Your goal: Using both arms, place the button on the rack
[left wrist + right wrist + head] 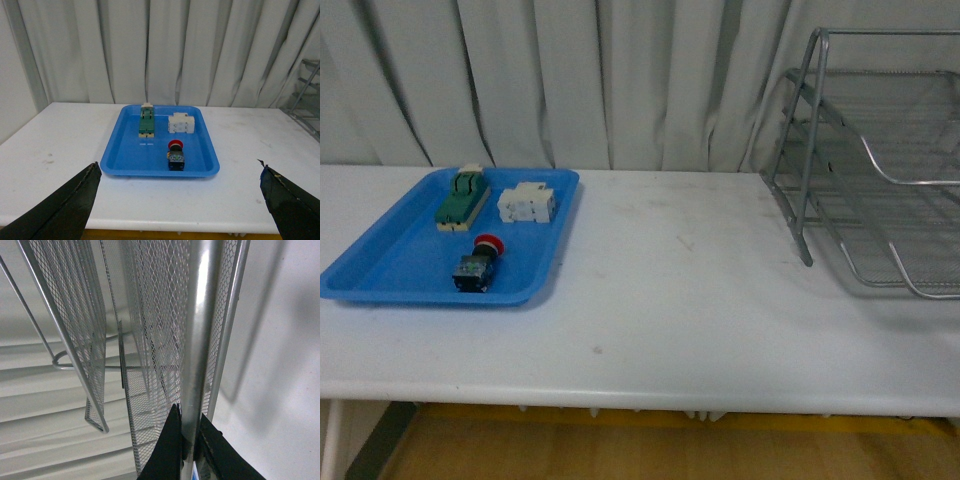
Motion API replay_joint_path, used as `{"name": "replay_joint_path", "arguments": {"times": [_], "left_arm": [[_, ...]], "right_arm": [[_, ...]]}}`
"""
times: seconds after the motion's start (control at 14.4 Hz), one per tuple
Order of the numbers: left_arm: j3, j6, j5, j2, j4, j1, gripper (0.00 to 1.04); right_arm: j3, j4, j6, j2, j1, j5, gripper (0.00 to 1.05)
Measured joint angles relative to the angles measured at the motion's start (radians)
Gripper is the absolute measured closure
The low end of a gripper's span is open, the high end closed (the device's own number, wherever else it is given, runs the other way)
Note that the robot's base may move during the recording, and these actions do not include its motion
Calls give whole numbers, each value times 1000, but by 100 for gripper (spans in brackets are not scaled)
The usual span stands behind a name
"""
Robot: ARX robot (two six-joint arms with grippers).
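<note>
I will grab the button next with my left gripper, by its dark body (pixel 474 273), to put it on the rack (pixel 880 170).
The button (pixel 477 264), with a red cap and a dark body, lies in the blue tray (pixel 380 270) at the table's left; it also shows in the left wrist view (pixel 175 155). The silver wire-mesh rack (pixel 880 170) stands at the right, partly cut off by the frame edge. Neither arm shows in the front view. My left gripper (pixel 177 172) is open and empty, short of the table's front edge, facing the tray (pixel 125 165). My right gripper (pixel 189 427) is shut on a silver frame tube of the rack (pixel 200 340).
A green terminal block (pixel 461 199) and a white blocky component (pixel 527 204) lie at the back of the blue tray. White curtains hang behind the table. The white tabletop (pixel 670 300) stretches between tray and rack.
</note>
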State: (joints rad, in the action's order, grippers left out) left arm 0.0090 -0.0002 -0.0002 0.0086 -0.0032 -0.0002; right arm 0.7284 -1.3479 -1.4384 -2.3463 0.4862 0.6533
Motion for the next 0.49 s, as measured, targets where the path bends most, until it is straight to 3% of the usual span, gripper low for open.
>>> {"name": "replay_joint_path", "arguments": {"times": [0.49], "left_arm": [[0,0,0,0,0,0,7]], "right_arm": [[-19,21,1,4,7,0,73]]}}
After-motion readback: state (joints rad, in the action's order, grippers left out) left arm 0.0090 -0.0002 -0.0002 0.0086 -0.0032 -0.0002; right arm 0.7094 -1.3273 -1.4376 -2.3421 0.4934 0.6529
